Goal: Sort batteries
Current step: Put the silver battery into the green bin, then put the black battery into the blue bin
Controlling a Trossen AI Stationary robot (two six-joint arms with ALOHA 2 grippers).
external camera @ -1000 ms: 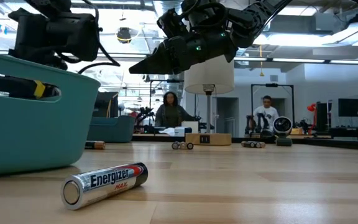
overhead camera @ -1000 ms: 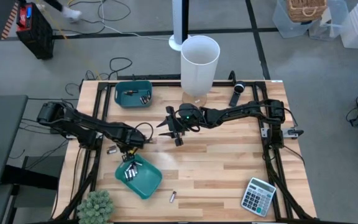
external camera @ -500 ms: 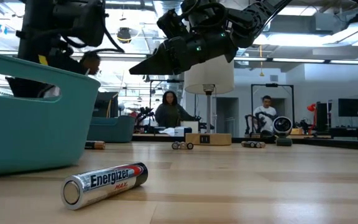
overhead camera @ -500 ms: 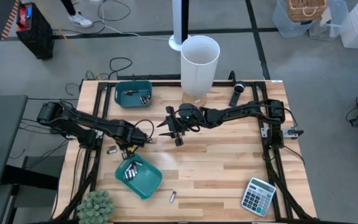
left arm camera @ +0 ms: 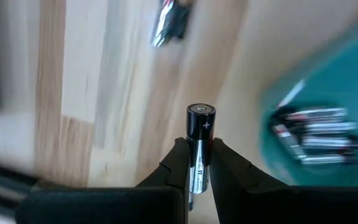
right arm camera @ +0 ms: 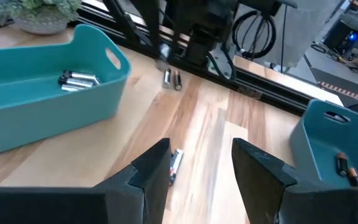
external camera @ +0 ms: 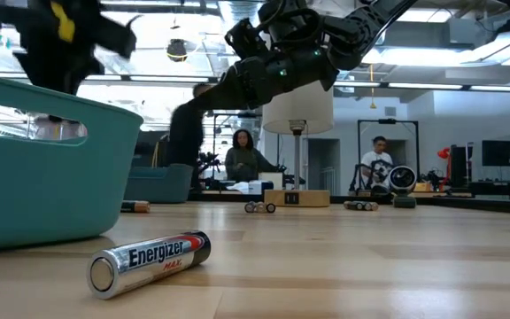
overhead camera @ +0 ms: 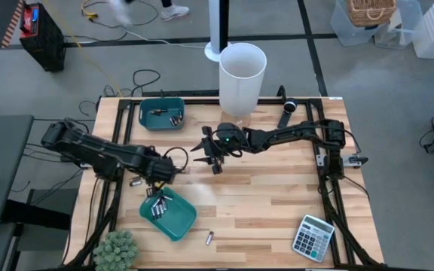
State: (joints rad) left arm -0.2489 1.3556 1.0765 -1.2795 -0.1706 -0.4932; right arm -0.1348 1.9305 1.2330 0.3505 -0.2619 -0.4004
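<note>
The battery's plus end (left arm camera: 201, 120) is over wood beside the near teal bin (left arm camera: 322, 138), so it's too early to let go. My left gripper should keep hold of the battery and move about 12 cm across, over the bin, before it opens.
My left gripper (left arm camera: 199, 163) is shut on a battery (left arm camera: 200, 138) with a dark plus end and a silvery body. In the high view it (overhead camera: 159, 179) hovers by the far edge of the near teal bin (overhead camera: 181, 223). That bin holds several batteries (left arm camera: 312, 134). My right gripper (right arm camera: 197, 163) is open above mid-table (overhead camera: 204, 160), and in its wrist view a battery (right arm camera: 175, 165) shows on the wood beyond its gap. Loose batteries lie on the table (overhead camera: 209, 238) (external camera: 149, 260) (overhead camera: 136, 181). The far teal bin (overhead camera: 162, 113) holds a few cells. My left gripper pinches the battery's silvery body (left arm camera: 198, 169) between its two fingers (left arm camera: 178, 163). The battery's dark plus end (left arm camera: 201, 114) faces the left wrist camera. It is lifted clear of the table.
A white-shaded lamp (overhead camera: 242, 75) stands at the far edge, with a black oblong device (overhead camera: 287, 114) beside it. A calculator (overhead camera: 313, 237) lies at the near right corner and a plant (overhead camera: 116, 248) at the near left. People show in the room beyond (external camera: 242, 159).
My left gripper has risen from beside the near teal bin to well above its rim. A person has walked across the room behind the table.
</note>
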